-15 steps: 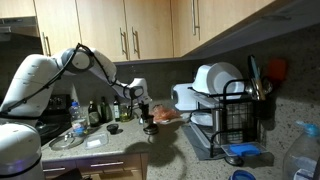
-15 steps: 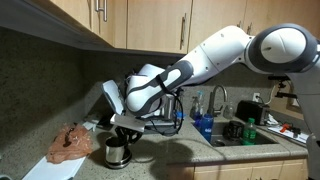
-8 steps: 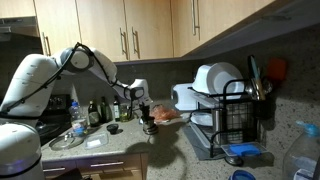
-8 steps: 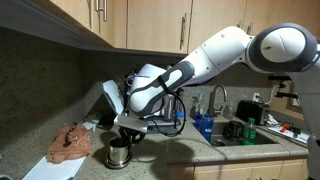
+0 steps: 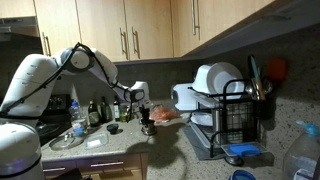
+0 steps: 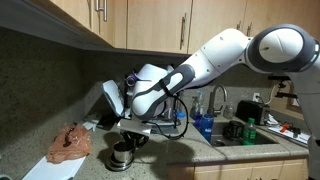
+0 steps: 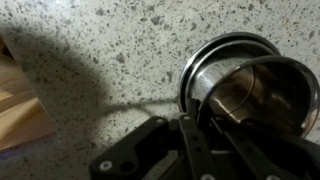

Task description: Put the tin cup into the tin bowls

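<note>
The tin cup's lower side is inside the tin bowls' rim (image 7: 236, 37), below my fingers. It is time to release, so my gripper will let go of the tin cup.
In the wrist view the tin cup (image 7: 262, 95), dull silver with a thin round rim, sits between my gripper's (image 7: 205, 122) dark fingers. Right behind and under it lies the stack of tin bowls (image 7: 197, 62) on the speckled counter. The cup's rim overlaps the bowls' rim; whether it touches them I cannot tell. In an exterior view my gripper (image 6: 127, 138) points down over the cup (image 6: 121, 156) near the counter's front edge. It also shows in an exterior view (image 5: 146, 112), where cup and bowls are too small to separate.
A crumpled orange-brown plastic bag (image 6: 70, 142) lies on the counter next to the cup. A dish rack (image 5: 232, 118) with white dishes stands by the wall. Green bottles (image 5: 95, 110) and a plate (image 5: 67, 141) are further off. A sink (image 6: 250, 135) adjoins.
My gripper has come down a little with the cup, closer to the counter and the bowls.
</note>
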`<action>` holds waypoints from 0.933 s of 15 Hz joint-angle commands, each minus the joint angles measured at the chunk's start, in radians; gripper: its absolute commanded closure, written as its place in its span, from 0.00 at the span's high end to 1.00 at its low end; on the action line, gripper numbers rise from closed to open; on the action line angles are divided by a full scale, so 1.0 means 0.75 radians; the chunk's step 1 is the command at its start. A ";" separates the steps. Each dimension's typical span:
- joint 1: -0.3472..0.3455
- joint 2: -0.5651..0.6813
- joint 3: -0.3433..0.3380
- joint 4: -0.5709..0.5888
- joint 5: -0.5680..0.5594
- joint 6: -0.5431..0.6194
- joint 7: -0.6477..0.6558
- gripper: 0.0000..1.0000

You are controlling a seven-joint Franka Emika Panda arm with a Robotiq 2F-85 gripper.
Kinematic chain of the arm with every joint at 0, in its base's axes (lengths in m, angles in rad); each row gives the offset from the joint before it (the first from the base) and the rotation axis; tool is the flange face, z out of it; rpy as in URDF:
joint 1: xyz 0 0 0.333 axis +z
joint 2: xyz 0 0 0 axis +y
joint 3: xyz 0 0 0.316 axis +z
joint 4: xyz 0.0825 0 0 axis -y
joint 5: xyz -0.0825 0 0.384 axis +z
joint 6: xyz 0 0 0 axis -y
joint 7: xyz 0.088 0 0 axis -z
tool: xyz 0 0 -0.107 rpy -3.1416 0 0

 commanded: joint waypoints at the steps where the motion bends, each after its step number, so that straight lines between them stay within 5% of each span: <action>1: -0.013 -0.038 0.005 -0.029 0.044 -0.016 -0.034 0.33; 10: 0.015 -0.177 0.014 -0.153 0.003 0.063 -0.061 0.99; 14: 0.056 -0.288 0.030 -0.244 -0.052 0.121 -0.101 1.00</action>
